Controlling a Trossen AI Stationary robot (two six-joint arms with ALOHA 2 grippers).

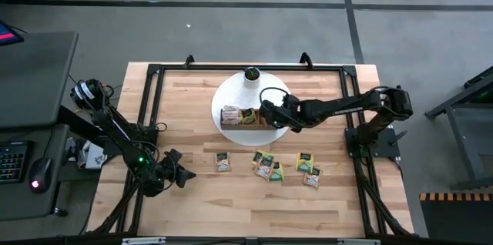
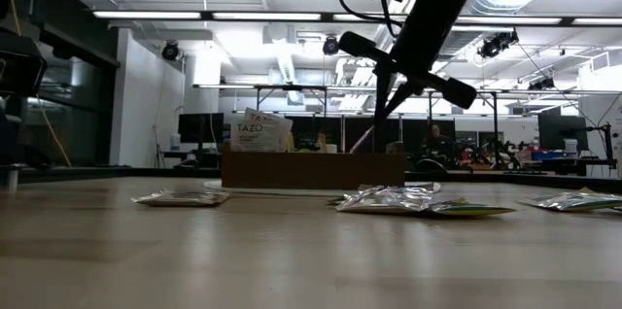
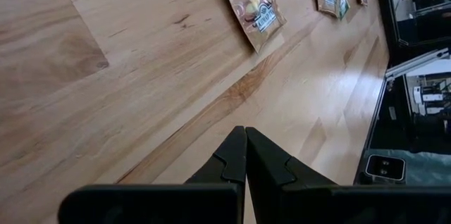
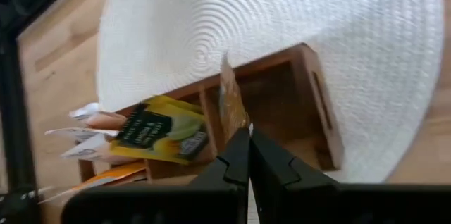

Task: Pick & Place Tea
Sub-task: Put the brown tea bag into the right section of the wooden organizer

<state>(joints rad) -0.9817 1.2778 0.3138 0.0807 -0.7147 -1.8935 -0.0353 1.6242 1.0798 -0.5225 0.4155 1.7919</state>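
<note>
The orange-brown sachet [image 4: 230,101] is hanging past the tray's divider, over the tray's open end section [image 4: 280,113]. It is time for my right gripper to open.
A brown wooden tray [image 1: 248,126] sits on a round white mat [image 1: 231,91] at the table's far middle. Its left and middle compartments hold tea sachets [image 4: 158,134], one standing upright [image 2: 258,134]. My right gripper [image 1: 271,114] hovers over the tray, shut on an orange-brown sachet [image 4: 231,97] seen edge-on. Several more sachets [image 1: 266,166] lie flat on the bare wood nearer the front. My left gripper [image 1: 183,174] rests shut and empty low at the near left. My right gripper pinches one end of the orange-brown sachet [image 4: 240,127] between its two fingertips, coming slanting down from the table's right. The sachet hangs below the fingers [image 2: 362,140], edge-on over the divider beside the tray's empty right compartment. Whether its lower end touches the tray, I cannot tell.
A white cylinder with a dark top [image 1: 251,75] stands on the mat's far edge. A black metal frame [image 1: 154,72] borders the tabletop. Bare wood lies in front of the loose sachets toward the near edge.
</note>
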